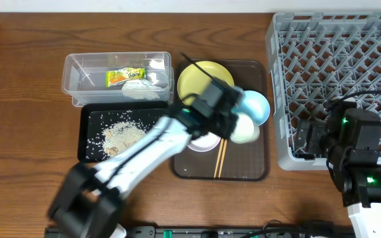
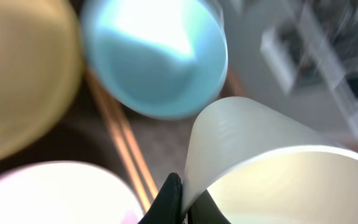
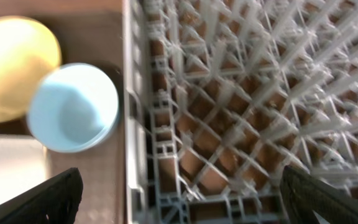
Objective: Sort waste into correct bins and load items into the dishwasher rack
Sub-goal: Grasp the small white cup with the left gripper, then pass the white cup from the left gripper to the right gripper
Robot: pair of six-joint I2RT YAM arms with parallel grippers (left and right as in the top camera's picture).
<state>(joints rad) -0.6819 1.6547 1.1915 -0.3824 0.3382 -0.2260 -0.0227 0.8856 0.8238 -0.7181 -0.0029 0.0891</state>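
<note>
My right gripper grabs the white cup around its closed base next, opposite my left gripper's hold on the cup's rim, to load the cup with its opening first.
My left gripper is shut on the rim of the white cup, which tilts just above the brown serving tray. Beside it lie the light blue bowl, the yellow plate and the chopsticks. A second white dish sits partly under my left arm. My right gripper hangs open over the front left corner of the grey dishwasher rack, with nothing between its fingers.
The brown serving tray holds the dishes. At the left, the clear tub contains the green-yellow wrapper and white tissue. The black tray in front of it holds rice scraps.
</note>
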